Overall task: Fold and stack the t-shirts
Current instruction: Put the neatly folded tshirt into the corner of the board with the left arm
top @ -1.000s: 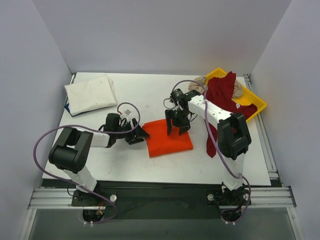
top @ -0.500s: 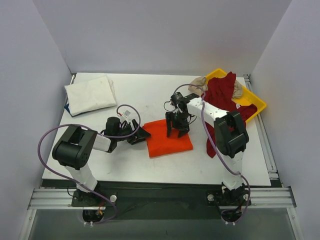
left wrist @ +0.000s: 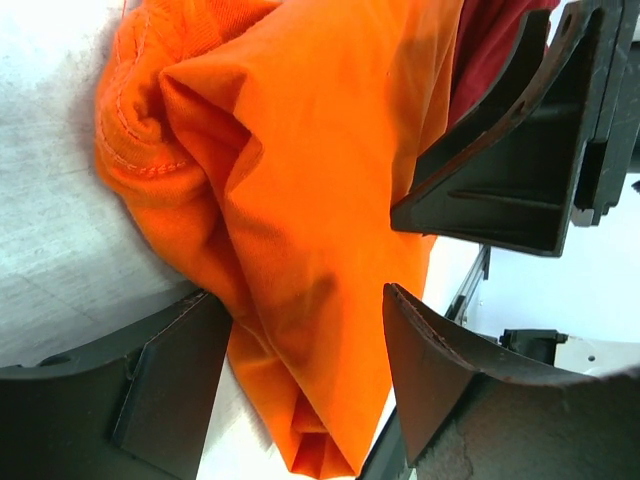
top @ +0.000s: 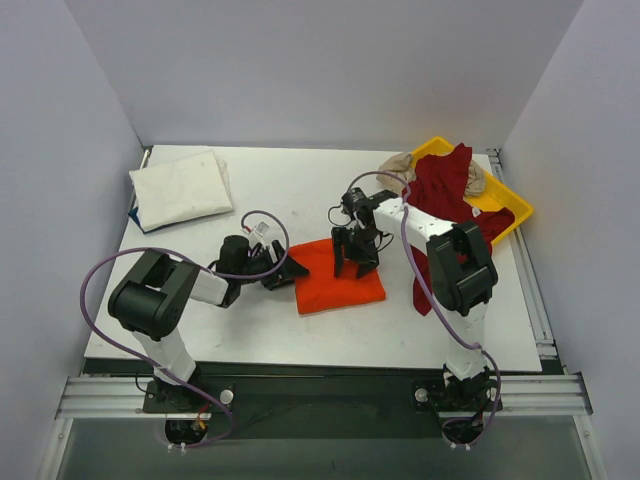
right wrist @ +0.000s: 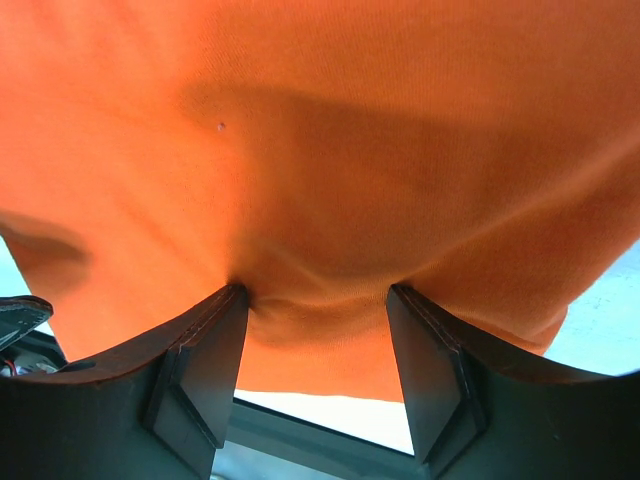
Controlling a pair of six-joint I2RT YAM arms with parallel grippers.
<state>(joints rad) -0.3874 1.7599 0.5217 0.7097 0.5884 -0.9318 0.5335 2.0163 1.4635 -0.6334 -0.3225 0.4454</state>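
Observation:
The bunched side edge of the folded orange t-shirt (top: 340,278) is the part my left gripper will grab next, so the rest stays free to lay flat for stacking.
The folded bright orange t-shirt (top: 340,278) lies flat mid-table. My left gripper (top: 285,268) is low at its left edge, open; the bunched orange edge (left wrist: 300,200) sits loosely between the fingers, with a gap beside the right finger (left wrist: 440,370). From above, my right gripper (top: 355,256) stands open with both fingertips (right wrist: 232,300) pressed into the orange cloth (right wrist: 330,150), dimpling it. The white t-shirt (top: 180,187) lies folded at the back left. The dark red t-shirt (top: 443,185) drapes over the tray and hangs onto the table. The beige t-shirt (top: 398,167) is bunched beside it.
The yellow tray (top: 515,206) sits at the back right corner under the red cloth. A strip of red cloth (top: 424,290) trails down by the right arm. Purple cables loop off both arms. The right gripper's black fingers (left wrist: 520,150) show in the left wrist view.
My left gripper has slid right along the table until its fingers straddle the orange t-shirt's left edge. The right gripper has moved down onto the shirt.

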